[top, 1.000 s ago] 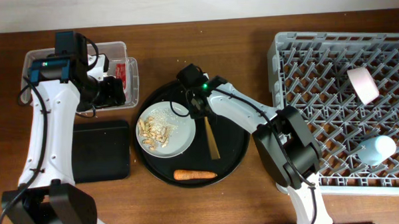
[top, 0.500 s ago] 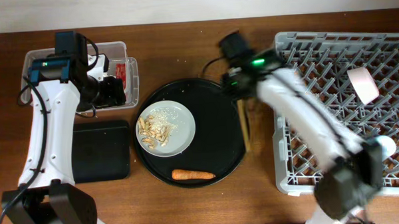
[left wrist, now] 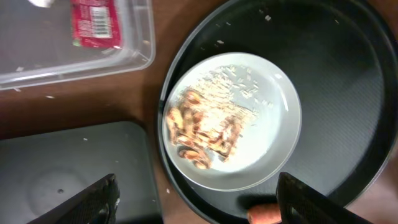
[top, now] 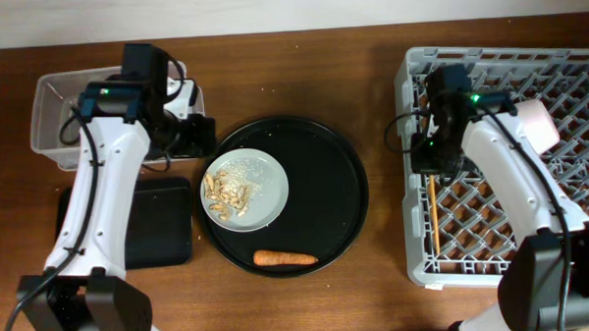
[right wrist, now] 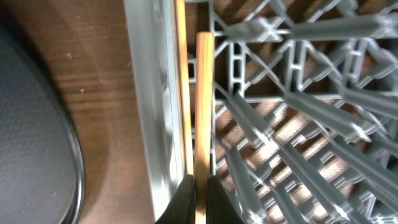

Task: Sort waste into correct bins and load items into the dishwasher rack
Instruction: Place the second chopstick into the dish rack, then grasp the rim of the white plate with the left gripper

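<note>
I will next grab the plate (top: 266, 191) with my left gripper by its empty rim opposite the peanut shells, to tip the waste into the black rectangular tray.
The pale grey plate (top: 266, 191) lies on the round black tray and holds tan peanut shells (top: 227, 194) and rice-like crumbs (top: 246, 169). An orange carrot (top: 286, 256) lies on that tray below it. My left gripper (left wrist: 202, 205) is open and empty above the plate (left wrist: 273, 124), with the carrot (left wrist: 264, 214) between its fingers' line. The red wrapper (left wrist: 94, 23) lies in the clear tub (left wrist: 74, 62). My right gripper (right wrist: 200, 193) is shut on thin wooden sticks (right wrist: 203, 93) at the dishwasher rack's (top: 507, 70) left edge. The pinkish cup (top: 536, 123) sits in the rack. The light-blue cup is hidden.
The large round black tray (top: 325, 184) lies at the table's middle. The shallow black rectangular tray (top: 154, 224) is left of it, and the clear tub (top: 62, 120) is behind that. The rack's upright pegs (right wrist: 298, 93) stand close beside the sticks.
My right arm has carried the wooden sticks from the round black tray to the rack's left edge. My left arm has moved right, from over the clear tub toward the plate.
</note>
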